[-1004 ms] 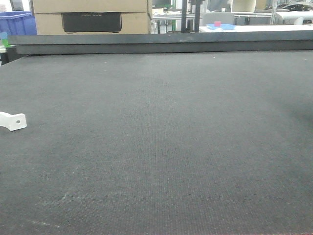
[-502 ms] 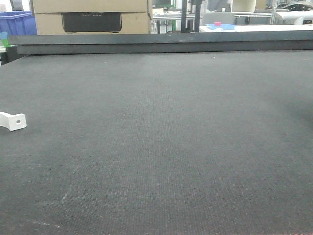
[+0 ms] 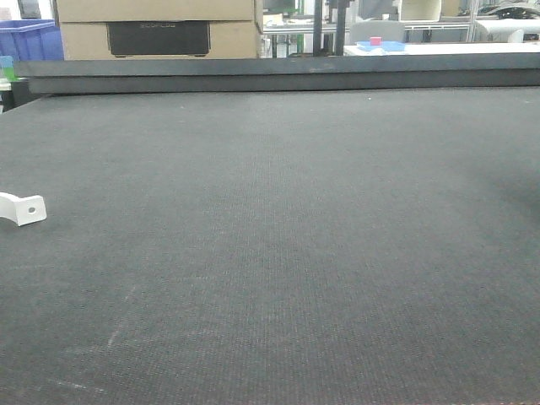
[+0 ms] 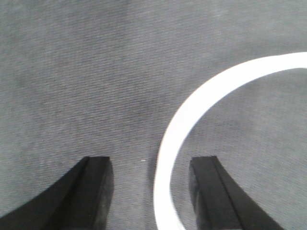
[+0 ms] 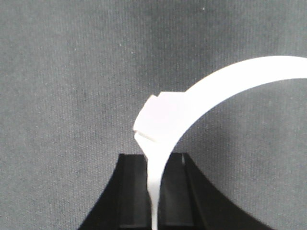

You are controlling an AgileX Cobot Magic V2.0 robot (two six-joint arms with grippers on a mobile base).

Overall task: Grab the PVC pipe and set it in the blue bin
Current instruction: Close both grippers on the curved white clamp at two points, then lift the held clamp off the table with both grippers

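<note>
The PVC pipe should go in the blue bin, so my left gripper should grip its thin curved piece (image 4: 165, 165) next.
In the right wrist view my right gripper (image 5: 154, 160) is shut on a white curved strip (image 5: 225, 81), pinching its thin edge. A flat tab (image 5: 156, 120) sits just ahead of the fingertips, above the dark mat. In the left wrist view my left gripper (image 4: 151, 163) is open, and another white curved strip (image 4: 192, 105) lies on the mat between its fingers, nearer the right finger (image 4: 206, 177). In the front view a white piece with a one-hole tab (image 3: 24, 208) lies at the far left edge. Neither gripper shows there. A blue bin (image 3: 29, 38) stands beyond the table's back left.
The dark mat (image 3: 278, 236) covers the whole table, with a raised dark rail (image 3: 278, 72) along its back edge. Behind it are a cardboard box (image 3: 156, 29) and a blue tray with a pink block (image 3: 381, 45).
</note>
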